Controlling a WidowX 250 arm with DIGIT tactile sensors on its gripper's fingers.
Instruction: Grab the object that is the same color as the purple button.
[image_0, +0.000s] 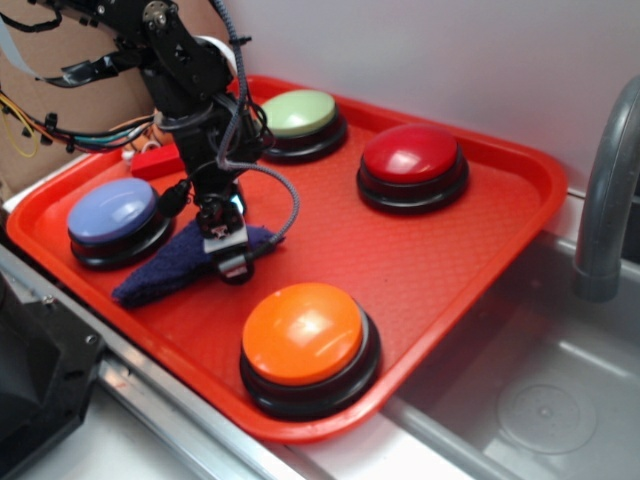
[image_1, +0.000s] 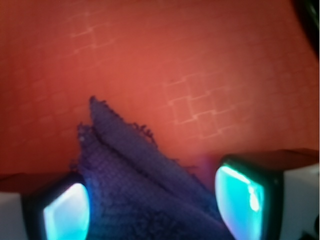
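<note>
The purple-blue rag (image_0: 160, 272) lies between my fingers, low at the tray's bottom, so it is now time for my gripper to close on the rag.
The dark purple-blue rag (image_0: 160, 272) lies on the red tray (image_0: 400, 260), just in front of the purple button (image_0: 112, 212) with its pale lavender-blue dome. My gripper (image_0: 226, 250) is lowered onto the rag's right end. In the wrist view the rag (image_1: 145, 170) fills the space between the two fingers. The left pad (image_1: 67, 212) touches the cloth and the cloth reaches the right pad (image_1: 237, 200) too. The jaws are open and straddle the rag close to the tray floor.
A pale green button (image_0: 298, 112), a red button (image_0: 412, 155) and an orange button (image_0: 302, 332) stand on the tray. A red block (image_0: 155, 160) lies behind the arm. A grey faucet (image_0: 605, 200) and steel sink (image_0: 540, 400) are at the right.
</note>
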